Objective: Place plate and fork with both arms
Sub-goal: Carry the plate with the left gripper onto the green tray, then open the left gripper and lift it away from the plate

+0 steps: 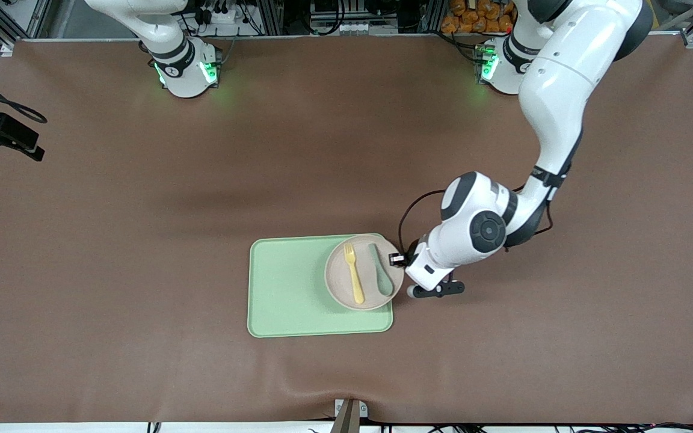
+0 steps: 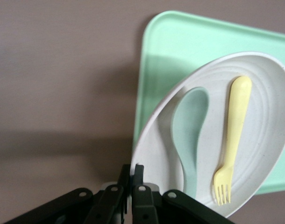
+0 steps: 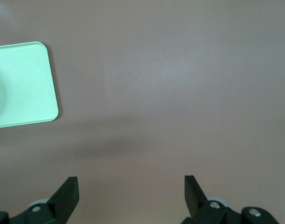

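The plate's rim sticks out over the tray's edge in the front view, so my left gripper should keep holding the plate and first move it about 6 cm across, toward the tray's middle, and about 5 cm down. Until then it's too early to let go.
The cream plate is over the end of the light-green tray toward the left arm, and its rim overhangs the tray's corner. The pale-yellow fork and a grey-green spoon lie side by side on it. My left gripper is shut on the plate's rim. The left wrist view shows its fingers pinching the rim of the plate, with the fork and spoon on it. I cannot tell whether the plate rests on the tray. My right gripper is open and empty above bare table.
The tray's end toward the right arm is bare, and both of its corners show in the right wrist view. A brown mat covers the table. A black gripper hangs above the table at the right arm's end.
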Available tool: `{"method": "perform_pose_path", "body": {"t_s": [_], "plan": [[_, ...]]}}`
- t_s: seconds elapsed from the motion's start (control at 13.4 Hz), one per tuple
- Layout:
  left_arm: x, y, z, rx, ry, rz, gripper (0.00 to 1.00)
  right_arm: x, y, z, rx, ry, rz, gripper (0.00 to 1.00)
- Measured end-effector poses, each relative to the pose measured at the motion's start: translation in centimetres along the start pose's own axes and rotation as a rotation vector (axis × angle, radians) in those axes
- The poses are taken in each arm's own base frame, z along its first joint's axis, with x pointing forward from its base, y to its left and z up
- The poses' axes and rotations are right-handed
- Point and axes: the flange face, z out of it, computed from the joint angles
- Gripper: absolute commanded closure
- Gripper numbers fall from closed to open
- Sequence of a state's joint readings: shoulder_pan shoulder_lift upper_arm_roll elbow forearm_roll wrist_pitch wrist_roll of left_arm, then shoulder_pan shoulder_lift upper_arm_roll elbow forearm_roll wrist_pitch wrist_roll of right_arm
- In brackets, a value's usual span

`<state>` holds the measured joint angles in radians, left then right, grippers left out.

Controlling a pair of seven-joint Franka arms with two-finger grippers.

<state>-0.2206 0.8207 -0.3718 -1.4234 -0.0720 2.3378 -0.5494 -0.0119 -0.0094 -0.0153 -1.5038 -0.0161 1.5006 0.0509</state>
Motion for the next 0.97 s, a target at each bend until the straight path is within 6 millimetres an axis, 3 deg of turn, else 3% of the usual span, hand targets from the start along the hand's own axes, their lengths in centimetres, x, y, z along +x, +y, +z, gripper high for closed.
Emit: {"method": "perform_pose_path", "body": {"t_s": [0.37, 0.97], "plan": [[-0.8, 1.6, 3.6, -0.055, 0.060, 0.017, 1.00, 0.0, 0.0, 0.0, 0.000, -0.002, 0.001, 0.00], [-2.2, 2.6, 6.5, -0.033, 0.081, 0.051, 1.00, 0.4, 0.0, 1.0, -0.001, -0.020, 0.002, 0.00]]}}
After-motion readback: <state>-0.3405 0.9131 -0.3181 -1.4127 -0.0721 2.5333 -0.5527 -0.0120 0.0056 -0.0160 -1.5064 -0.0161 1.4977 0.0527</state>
